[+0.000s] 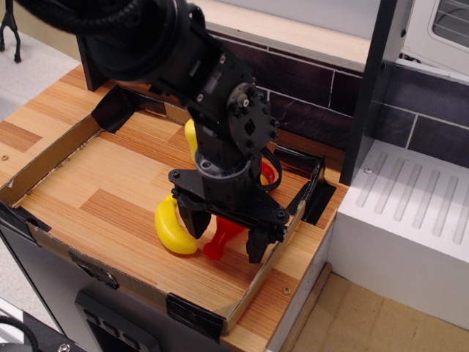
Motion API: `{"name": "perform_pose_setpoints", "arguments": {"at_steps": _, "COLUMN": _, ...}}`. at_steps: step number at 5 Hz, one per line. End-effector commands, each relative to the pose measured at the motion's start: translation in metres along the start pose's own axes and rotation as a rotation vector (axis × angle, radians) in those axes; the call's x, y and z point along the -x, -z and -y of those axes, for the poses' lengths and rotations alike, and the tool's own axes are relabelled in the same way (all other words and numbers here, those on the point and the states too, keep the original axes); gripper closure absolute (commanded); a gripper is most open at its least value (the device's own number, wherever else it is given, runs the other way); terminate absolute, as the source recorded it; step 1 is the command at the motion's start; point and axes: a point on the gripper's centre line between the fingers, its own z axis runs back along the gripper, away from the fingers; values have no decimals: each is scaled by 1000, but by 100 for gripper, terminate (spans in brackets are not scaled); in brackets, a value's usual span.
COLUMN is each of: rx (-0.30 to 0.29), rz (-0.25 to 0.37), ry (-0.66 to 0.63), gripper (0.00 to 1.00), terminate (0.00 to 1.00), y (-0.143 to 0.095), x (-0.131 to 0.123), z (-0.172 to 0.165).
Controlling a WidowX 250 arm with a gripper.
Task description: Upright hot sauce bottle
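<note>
I need to stand the red hot sauce bottle upright, so I should next grab the bottle with my gripper by its narrow neck [224,234].
The red hot sauce bottle [220,240] lies on its side on the wooden tray floor, its narrow neck and cap pointing toward the front; its body and label are mostly hidden under my arm, with a bit of the red base [269,171] showing behind. My black gripper [226,236] is open and lowered over the bottle's neck end. One finger [196,222] stands on the left between bottle and banana, the other finger [256,246] on the right. The fingers straddle the neck without closing on it.
A yellow banana [171,229] lies just left of the bottle. A yellow bell pepper [191,136] sits behind my arm. The cardboard tray wall [265,266] runs close to the right finger. A dark tiled backsplash [315,103] and a black post [374,81] stand behind.
</note>
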Motion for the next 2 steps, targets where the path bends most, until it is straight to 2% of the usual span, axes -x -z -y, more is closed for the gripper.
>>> {"name": "perform_pose_setpoints", "arguments": {"at_steps": 1, "rx": 12, "rz": 6, "ry": 7, "gripper": 0, "terminate": 0, "y": 5, "x": 0, "z": 4}}
{"name": "perform_pose_setpoints", "arguments": {"at_steps": 2, "rx": 9, "rz": -6, "ry": 9, "gripper": 0, "terminate": 0, "y": 9, "x": 2, "z": 4}}
